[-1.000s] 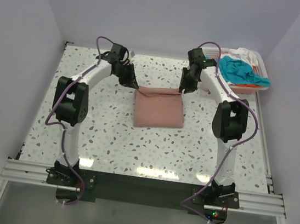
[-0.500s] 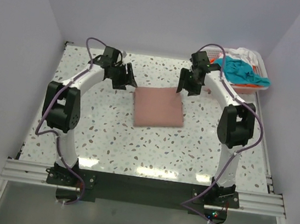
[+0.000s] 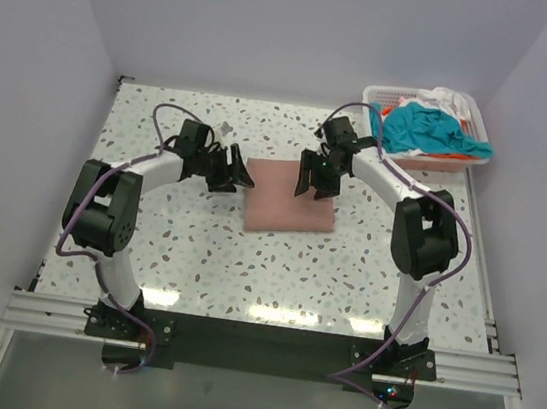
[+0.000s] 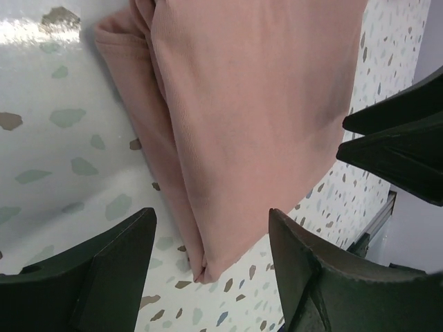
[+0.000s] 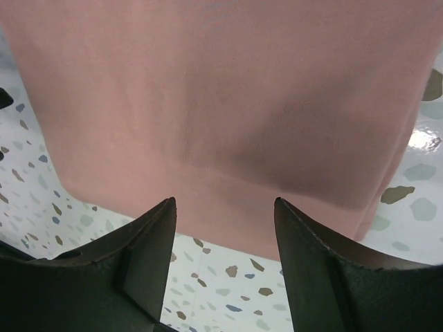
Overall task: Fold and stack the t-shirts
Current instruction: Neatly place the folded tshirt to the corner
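Note:
The left gripper should next grab the salmon-pink t-shirt by its layered fold edge. Then it can slide the t-shirt aside, still folded, for stacking.
A salmon-pink t-shirt (image 3: pixel 291 197) lies folded into a flat rectangle on the speckled table. Its layered fold edge and one corner fill the left wrist view (image 4: pixel 242 124), and its smooth top fills the right wrist view (image 5: pixel 228 104). My left gripper (image 3: pixel 229 171) is open at the shirt's left edge with nothing between its fingers (image 4: pixel 111 266). Over the shirt's far right part, my right gripper (image 3: pixel 312 177) also stands open and empty. Teal, white and orange t-shirts (image 3: pixel 430 129) lie heaped in the basket.
A white lattice basket (image 3: pixel 379 95) stands at the far right corner of the table, close behind the right arm. White walls close in the table on the left, back and right. The arms' bases sit on the rail at the near edge.
Both grippers were shut on the pink shirt's far corners. They have opened, let go, and come down and inward beside the shirt, which now lies flat.

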